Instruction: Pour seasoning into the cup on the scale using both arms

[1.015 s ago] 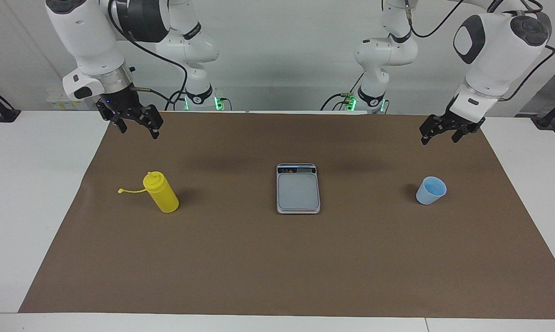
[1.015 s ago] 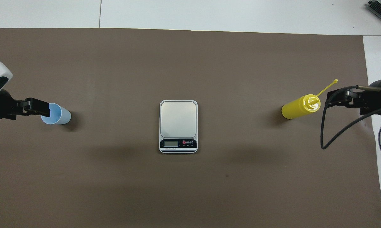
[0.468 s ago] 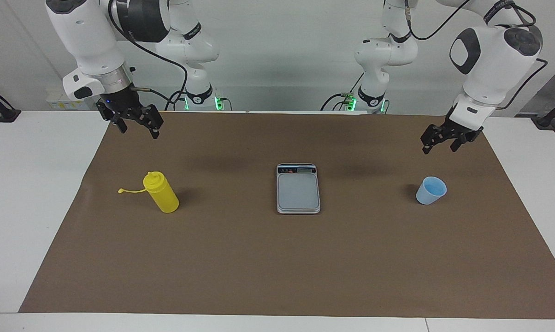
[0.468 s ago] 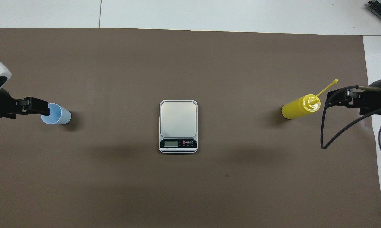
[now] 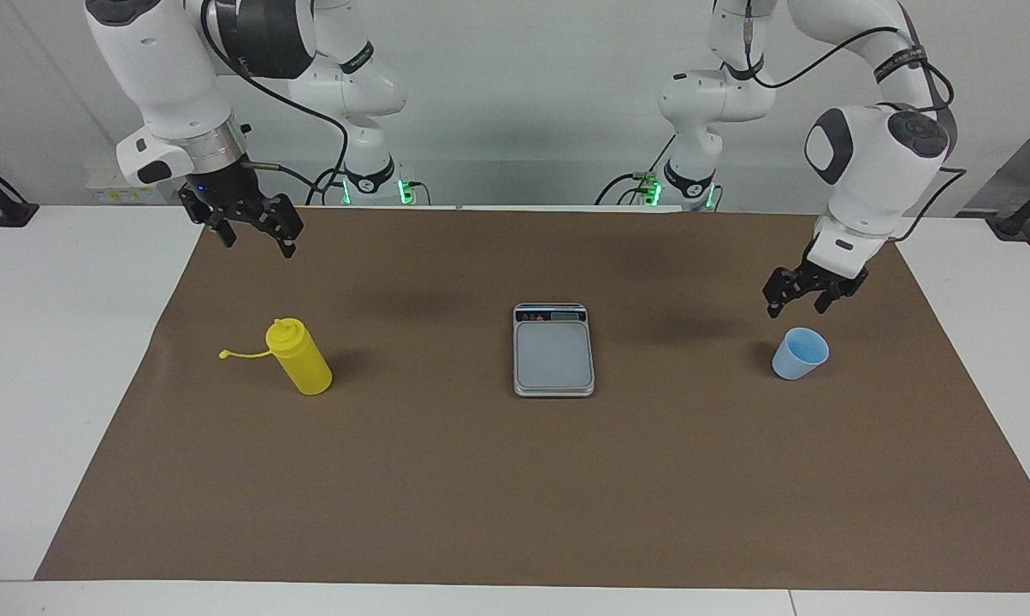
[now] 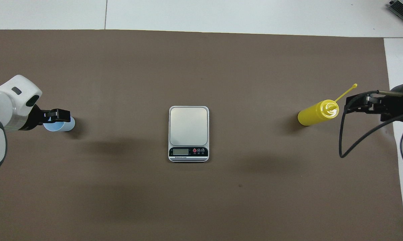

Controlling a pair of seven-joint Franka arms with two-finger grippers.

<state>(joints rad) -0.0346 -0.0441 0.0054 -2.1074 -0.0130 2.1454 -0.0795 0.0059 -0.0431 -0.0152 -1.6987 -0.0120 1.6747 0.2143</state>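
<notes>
My left gripper grabs the light-blue cup by its rim next, to set the cup on the scale [image 6: 188,127] for the seasoning.
The yellow seasoning bottle [image 5: 301,358] stands on the brown mat toward the right arm's end, its cap strap sticking out sideways; it also shows in the overhead view [image 6: 317,112]. The light-blue cup [image 5: 799,353] stands toward the left arm's end, and its rim is partly covered in the overhead view [image 6: 63,127]. The scale [image 5: 553,351] lies between them with nothing on it [image 6: 188,125]. My left gripper [image 5: 795,306] is open, just above the cup and not touching it [image 6: 62,115]. My right gripper [image 5: 257,244] is open and empty, held high near the bottle [image 6: 352,102].
A brown mat [image 5: 481,496] covers most of the white table [image 5: 70,359]. The scale's display strip [image 6: 188,152] is at the end nearer to the robots. A black cable [image 6: 342,140] hangs from the right arm.
My left gripper has come down and toward the cup, from well above the mat to just above the cup's rim. The right arm has not moved.
</notes>
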